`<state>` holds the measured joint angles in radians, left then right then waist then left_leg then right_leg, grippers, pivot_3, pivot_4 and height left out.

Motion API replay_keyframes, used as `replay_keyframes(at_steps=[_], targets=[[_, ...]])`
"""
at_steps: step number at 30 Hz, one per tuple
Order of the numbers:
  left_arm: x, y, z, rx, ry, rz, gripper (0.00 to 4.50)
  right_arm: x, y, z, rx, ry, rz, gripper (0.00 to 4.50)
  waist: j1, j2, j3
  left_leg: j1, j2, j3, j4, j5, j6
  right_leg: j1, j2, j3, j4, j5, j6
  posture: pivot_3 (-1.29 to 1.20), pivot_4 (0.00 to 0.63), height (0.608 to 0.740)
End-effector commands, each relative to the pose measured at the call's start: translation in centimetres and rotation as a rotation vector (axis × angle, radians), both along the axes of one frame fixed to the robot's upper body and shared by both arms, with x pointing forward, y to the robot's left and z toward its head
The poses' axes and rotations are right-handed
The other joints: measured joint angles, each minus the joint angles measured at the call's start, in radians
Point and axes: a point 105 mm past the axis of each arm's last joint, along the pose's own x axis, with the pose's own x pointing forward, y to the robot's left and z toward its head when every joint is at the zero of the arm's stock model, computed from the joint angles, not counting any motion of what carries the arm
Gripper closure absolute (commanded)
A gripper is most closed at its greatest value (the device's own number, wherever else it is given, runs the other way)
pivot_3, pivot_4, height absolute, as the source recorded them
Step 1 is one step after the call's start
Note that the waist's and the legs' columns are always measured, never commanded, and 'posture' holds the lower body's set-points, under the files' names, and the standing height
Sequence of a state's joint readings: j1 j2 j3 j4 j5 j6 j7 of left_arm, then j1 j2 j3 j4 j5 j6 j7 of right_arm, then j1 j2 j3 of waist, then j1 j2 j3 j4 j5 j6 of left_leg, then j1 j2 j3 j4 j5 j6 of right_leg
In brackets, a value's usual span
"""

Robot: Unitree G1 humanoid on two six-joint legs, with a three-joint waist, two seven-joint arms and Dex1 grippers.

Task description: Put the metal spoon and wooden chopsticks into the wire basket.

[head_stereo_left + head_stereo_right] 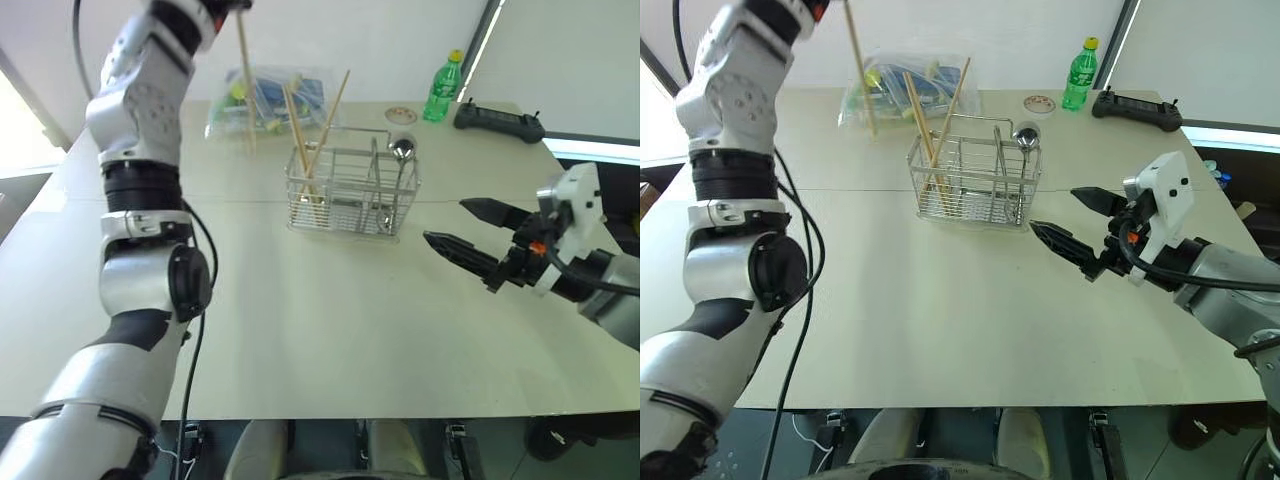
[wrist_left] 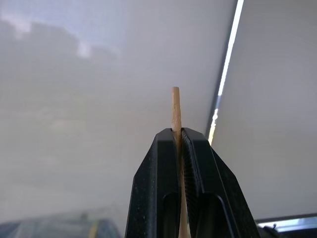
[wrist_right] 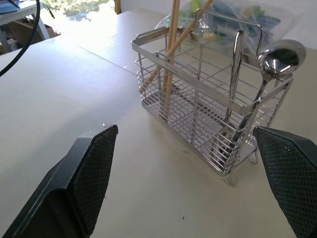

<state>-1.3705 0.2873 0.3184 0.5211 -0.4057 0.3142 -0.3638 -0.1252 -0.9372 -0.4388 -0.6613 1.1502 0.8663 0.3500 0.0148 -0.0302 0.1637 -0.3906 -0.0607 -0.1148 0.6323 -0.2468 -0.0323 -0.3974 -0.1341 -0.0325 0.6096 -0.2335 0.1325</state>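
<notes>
I need to move the chopstick about 6 cm across, over the basket, and lower it about 10 cm with my left gripper before I release it, because the chopstick's lower tip hangs outside the wire basket's rim [image 1: 289, 179].
The wire basket [image 1: 345, 185] stands on the pale table [image 1: 330, 320], past its middle. In the basket's right end the metal spoon [image 1: 402, 150] stands with its bowl up. Wooden chopsticks [image 1: 328, 118] lean in its left end. High above the table's far left, my left gripper [image 2: 177, 133] is shut on one more chopstick [image 1: 244, 80], which hangs down in front of the plastic bag. My right gripper [image 1: 447, 222] is open with nothing between its fingers, a short way to the right of the basket and pointing at it.
A clear plastic bag of colourful items [image 1: 272, 95] lies behind the basket. A green bottle [image 1: 443, 88], a small round lid [image 1: 401, 114] and a black controller [image 1: 498, 122] sit at the far right. The table's front edge [image 1: 400, 412] is near me.
</notes>
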Motion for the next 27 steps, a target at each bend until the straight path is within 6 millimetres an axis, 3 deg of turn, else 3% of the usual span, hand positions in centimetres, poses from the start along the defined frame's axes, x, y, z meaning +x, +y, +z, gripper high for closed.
replay_keyframes(at_steps=[1,4,8,17,27], targets=[[-1.4,-2.5,1.9,0.009,-0.095,-0.052,4.45,0.0,0.1,1.0,0.004,-0.053,-0.005,0.00,0.000,0.000,0.000,0.000,0.000,0.000,0.000,0.000,0.000,0.000,0.000,0.000,0.000,0.000,0.000,0.00,0.150,0.690],[-1.2,-4.6,0.9,0.045,-0.079,-0.098,4.45,0.2,-0.4,1.9,0.022,-0.097,-0.045,0.00,-0.002,0.000,0.000,0.000,0.000,0.000,0.000,0.000,0.000,0.000,0.001,0.000,0.001,0.000,0.000,0.00,0.150,0.690],[-0.5,-5.7,-1.0,0.090,-0.048,-0.109,4.45,0.5,-0.7,2.7,0.051,-0.128,-0.080,0.00,-0.003,0.001,0.000,0.000,0.000,0.000,0.000,0.000,0.000,0.000,0.001,0.000,0.001,0.000,0.000,0.00,0.150,0.690],[0.8,-5.7,-4.5,0.138,-0.003,-0.061,4.45,1.0,0.7,2.8,0.089,-0.154,-0.076,0.00,-0.001,0.001,0.000,0.000,0.000,0.000,0.000,0.000,0.000,-0.001,0.001,0.000,0.000,0.000,0.000,0.00,0.150,0.690],[1.0,-6.4,-7.4,0.152,0.023,-0.045,4.45,1.4,1.5,2.8,0.117,-0.152,-0.058,0.00,-0.001,0.001,0.000,0.000,0.000,0.000,0.000,0.000,0.000,0.000,0.001,0.000,0.000,0.000,0.000,0.00,0.150,0.690]])
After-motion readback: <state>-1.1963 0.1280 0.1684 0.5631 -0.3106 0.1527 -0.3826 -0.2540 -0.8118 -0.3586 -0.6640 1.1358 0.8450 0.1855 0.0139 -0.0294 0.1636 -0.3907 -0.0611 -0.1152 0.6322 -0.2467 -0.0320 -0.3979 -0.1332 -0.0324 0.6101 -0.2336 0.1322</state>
